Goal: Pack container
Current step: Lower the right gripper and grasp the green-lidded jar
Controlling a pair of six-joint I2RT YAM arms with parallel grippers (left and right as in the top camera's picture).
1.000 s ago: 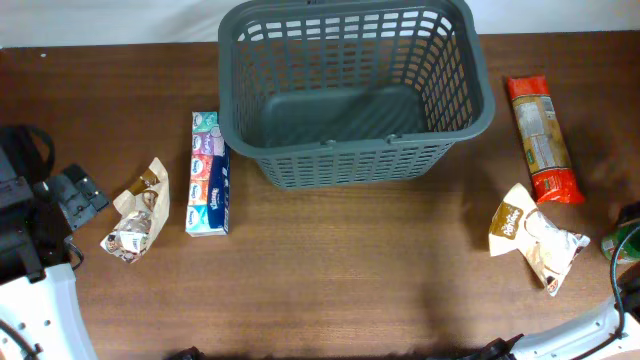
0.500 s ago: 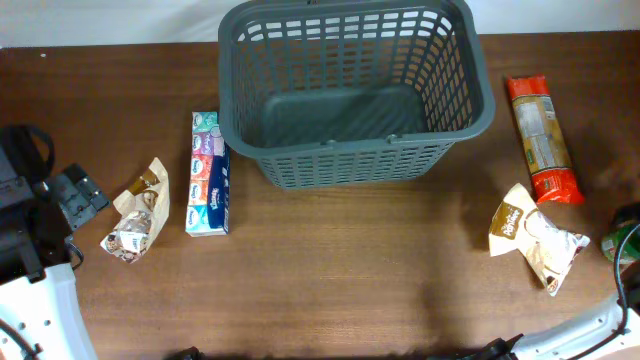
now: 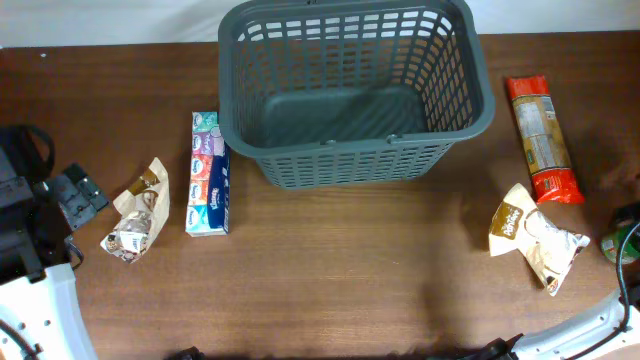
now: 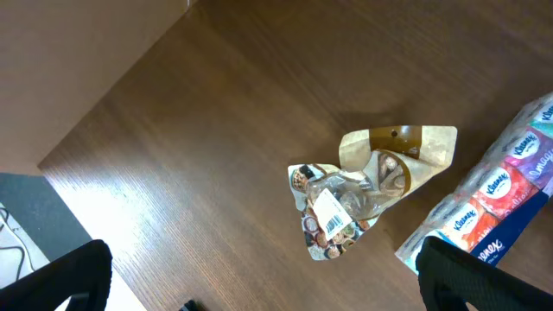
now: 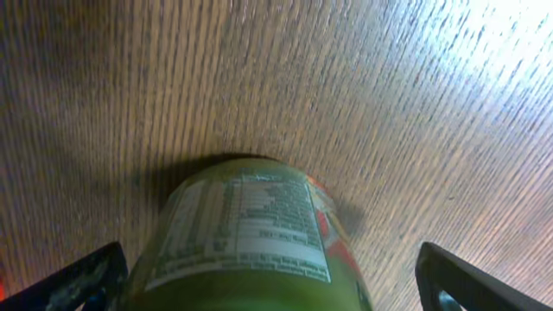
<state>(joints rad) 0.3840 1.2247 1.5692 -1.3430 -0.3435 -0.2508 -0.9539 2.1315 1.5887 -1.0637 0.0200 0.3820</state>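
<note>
I need to put the green labelled can [image 3: 617, 246] into the container [image 3: 352, 165]. My right gripper needs to grab it next from above across its sides, so its base stays free to go in.
The container [image 3: 352, 165], a large dark grey slotted basket, stands at the back centre with nothing in it. My left gripper [image 4: 272, 294] is open above the table at the far left. A crumpled snack bag [image 4: 363, 186] lies just ahead of it, and a pack of tissues [image 4: 505, 194] lies beyond that. My right gripper [image 5: 276, 294] is open at the far right edge. A green labelled can [image 5: 246, 233] lies between its spread fingers [image 5: 471, 281], with a gap on the right side.
A long red pasta packet [image 3: 541, 140] lies right of the basket. A second snack bag [image 3: 535, 238] sits below it, near the green can [image 3: 617, 245]. The tissue pack [image 3: 208, 173] lies against the basket's left front corner, with the left snack bag [image 3: 137, 222] beside it.
</note>
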